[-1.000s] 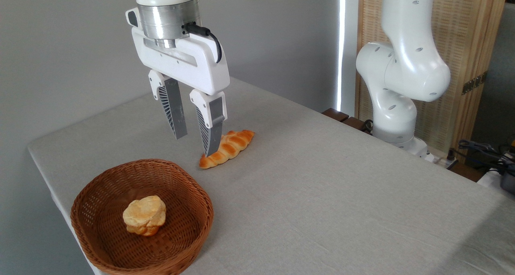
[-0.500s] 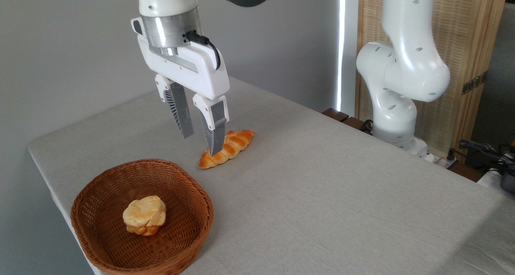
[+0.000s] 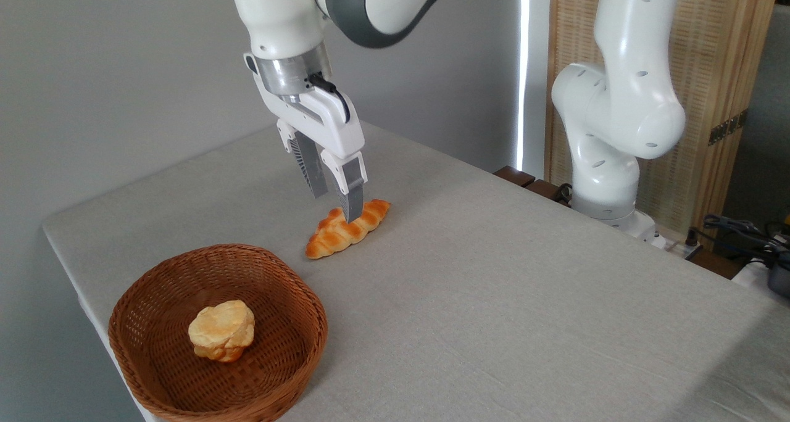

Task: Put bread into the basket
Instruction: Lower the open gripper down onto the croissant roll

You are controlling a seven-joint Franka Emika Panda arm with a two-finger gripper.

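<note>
My gripper grabs the loaf by its middle (image 3: 345, 233) next, to put it into the wicker basket (image 3: 296, 298).
The bread (image 3: 345, 230), a braided orange-golden loaf, lies on the grey table beyond the basket. My gripper (image 3: 337, 205) hangs just above the loaf's middle, open, with one finger (image 3: 353, 197) in front of the crust and the other behind it; nothing is held. The round brown wicker basket (image 3: 296, 298) stands at the near left of the table, well apart from the gripper.
A small pale-yellow puffy bun (image 3: 222, 330) rests inside the basket. The arm's white base (image 3: 608, 163) rises at the table's far right edge. Cables and dark gear (image 3: 750, 237) lie off the table at the right. The table's left edge (image 3: 68, 268) runs close beside the basket.
The gripper has travelled right and away from the camera, from near the loaf's left end to over its middle, and sits lower. The bread and basket have not moved.
</note>
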